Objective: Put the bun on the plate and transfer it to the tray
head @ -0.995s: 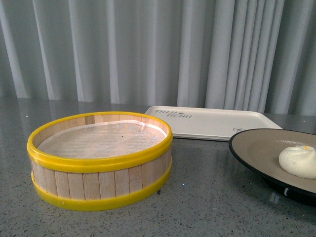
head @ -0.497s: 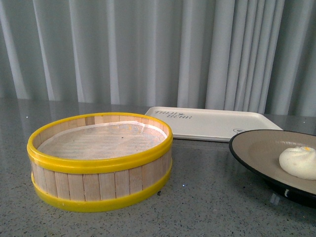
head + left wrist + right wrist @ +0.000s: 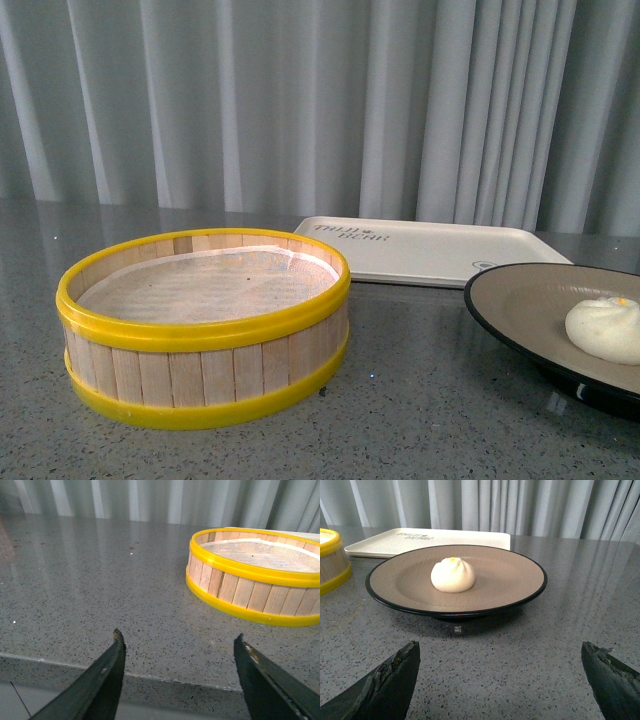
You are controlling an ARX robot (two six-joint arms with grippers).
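My right gripper grabs the plate by its black rim (image 3: 456, 613) next, to transfer the bun to the tray (image 3: 420, 540).
The white pleated bun (image 3: 603, 328) (image 3: 452, 575) rests on the tan, black-rimmed plate (image 3: 520, 300) (image 3: 510, 577) at the right of the grey table. Behind the plate lies the cream tray (image 3: 430, 248) (image 3: 420, 540), with nothing on the part I see. My right gripper (image 3: 500, 647) is open, hovering over the tabletop a short way in front of the plate, nothing between its fingers. My left gripper (image 3: 178, 636) is open near the table's front edge, well short of the steamer. Neither arm shows in the front view.
A round wooden steamer basket (image 3: 205, 320) (image 3: 255, 580) with yellow rims stands left of the plate, lined with white paper. The table's front edge (image 3: 150, 677) runs just under the left fingertips. Grey curtains (image 3: 300, 100) hang behind the table.
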